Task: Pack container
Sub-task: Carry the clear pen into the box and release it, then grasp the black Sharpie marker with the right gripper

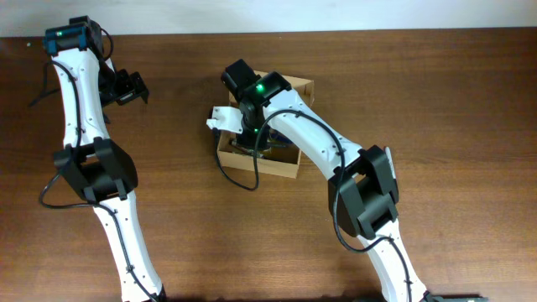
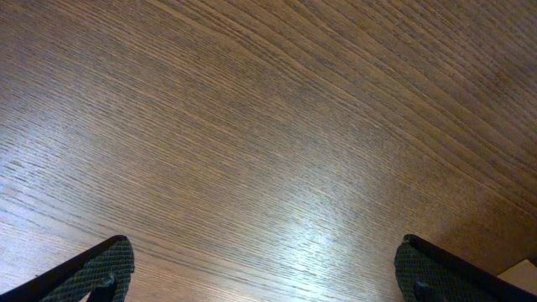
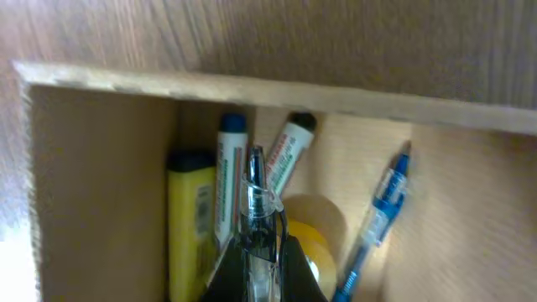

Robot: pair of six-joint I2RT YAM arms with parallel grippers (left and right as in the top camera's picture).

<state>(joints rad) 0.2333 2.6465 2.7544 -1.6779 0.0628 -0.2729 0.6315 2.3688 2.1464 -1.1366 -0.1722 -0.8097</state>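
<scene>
The clear pen's black tip (image 3: 256,164) sits inside the container's rim over the white markers and would rest there, so now it is time for my right gripper to open.
The container (image 1: 289,165) is a tan cardboard box, open, at the table's middle; its wall also shows in the right wrist view (image 3: 101,193). My right gripper (image 3: 262,260) is inside it, shut on a clear pen (image 3: 256,197) with a black tip. Under it in the box lie a yellow marker (image 3: 189,226), two white markers (image 3: 229,176), a yellow tape roll (image 3: 315,243) and a blue pen (image 3: 377,218). My left gripper (image 1: 130,86) is open and empty over bare wood at the far left (image 2: 264,268).
The wooden table (image 1: 210,235) runs all round the box. The right arm (image 1: 319,143) crosses over the box and hides most of its inside from above. A white part (image 1: 220,119) sticks out at the box's left side.
</scene>
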